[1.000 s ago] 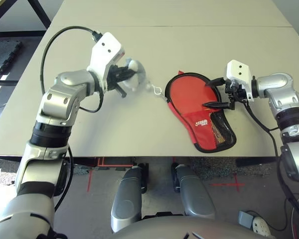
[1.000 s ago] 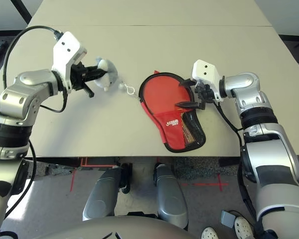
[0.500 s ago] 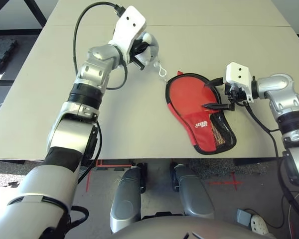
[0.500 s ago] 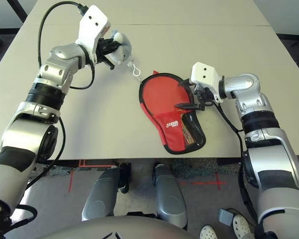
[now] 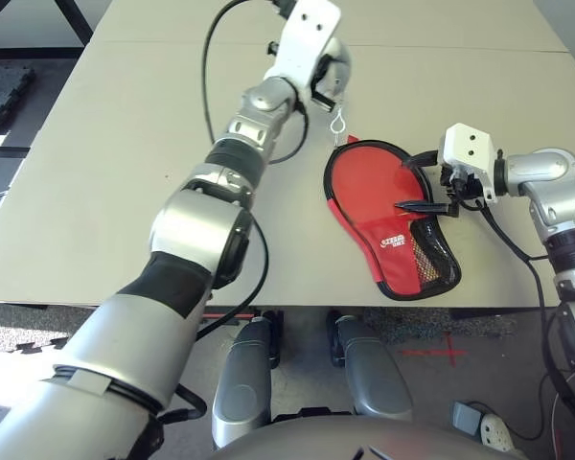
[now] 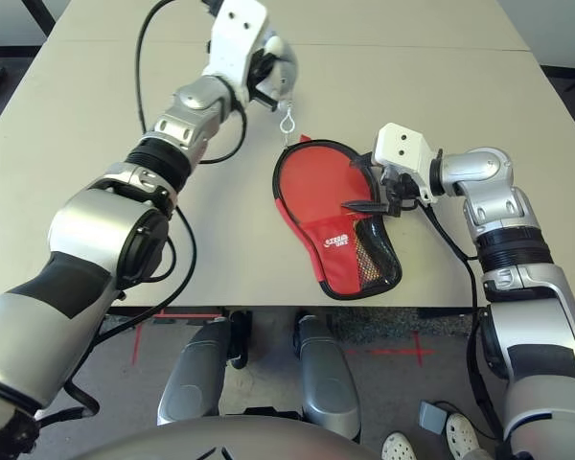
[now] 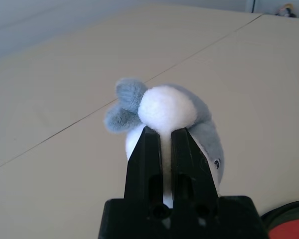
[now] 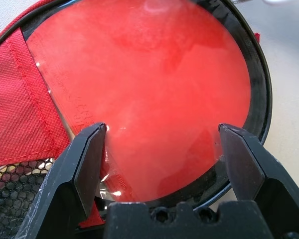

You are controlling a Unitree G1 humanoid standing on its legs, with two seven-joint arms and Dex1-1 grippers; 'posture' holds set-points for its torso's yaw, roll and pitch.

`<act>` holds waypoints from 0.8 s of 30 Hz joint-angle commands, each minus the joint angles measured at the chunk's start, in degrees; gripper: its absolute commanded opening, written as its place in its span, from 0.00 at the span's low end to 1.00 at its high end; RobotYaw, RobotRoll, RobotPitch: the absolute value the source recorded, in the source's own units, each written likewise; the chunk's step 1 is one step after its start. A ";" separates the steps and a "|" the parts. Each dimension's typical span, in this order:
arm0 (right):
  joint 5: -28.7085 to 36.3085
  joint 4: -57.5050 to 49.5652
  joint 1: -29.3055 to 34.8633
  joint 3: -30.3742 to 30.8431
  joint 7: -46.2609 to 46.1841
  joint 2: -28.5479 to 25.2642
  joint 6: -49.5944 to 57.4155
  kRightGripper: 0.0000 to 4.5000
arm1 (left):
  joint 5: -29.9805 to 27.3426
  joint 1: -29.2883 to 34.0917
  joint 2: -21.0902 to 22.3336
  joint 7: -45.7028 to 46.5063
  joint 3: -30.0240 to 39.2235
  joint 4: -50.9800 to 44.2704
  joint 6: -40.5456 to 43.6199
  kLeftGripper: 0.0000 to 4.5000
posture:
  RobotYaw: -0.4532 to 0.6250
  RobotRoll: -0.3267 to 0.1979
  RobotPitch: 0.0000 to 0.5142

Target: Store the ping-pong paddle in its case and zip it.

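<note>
My left gripper should lower the toy before it lets go: the grey-white plush toy (image 5: 336, 69) is hanging above the table, and its cord is stretched down to the case (image 5: 391, 251).
The red case (image 5: 391, 251) lies flat on the table, its round end closed, with a clear window inside a black rim. The ping-pong paddle's red rubber face (image 8: 154, 84) shows through the case's clear plastic window; its handle is hidden under the fabric and mesh pocket (image 5: 427, 261). My right gripper (image 5: 404, 183) stands open just over the paddle face, one finger (image 8: 89, 149) on each side. My left gripper (image 5: 318, 84) is beyond the case's round end, shut on a grey-white fuzzy stuffed animal (image 7: 167, 107). A small chain with a clasp (image 5: 338, 122) hangs from the stuffed animal down to the case's far edge.
The beige table (image 5: 125, 192) has a seam running across its far part. Its front edge runs close to the case's handle end. My left arm reaches diagonally across the table's middle, with a black cable looping above it.
My left arm has swung the fuzzy stuffed animal from the table's left side to beyond the case's round end. The right gripper has stayed open over the paddle.
</note>
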 commanded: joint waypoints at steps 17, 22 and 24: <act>-3.49 -0.73 8.61 4.27 -0.69 -0.08 5.05 1.00 | 1.90 -1.88 -1.96 -10.53 1.98 -0.33 -0.21 0.79 | 0.30 0.62 0.56; -3.89 0.62 7.67 4.53 -1.18 0.63 4.46 1.00 | 1.80 -2.14 0.66 -11.74 3.00 -0.65 -0.30 0.99 | 0.31 0.62 0.55; -4.06 1.11 7.44 4.62 -1.34 0.84 4.13 1.00 | 2.01 -2.11 2.11 -12.36 3.24 -0.88 -0.51 0.99 | 0.33 0.62 0.54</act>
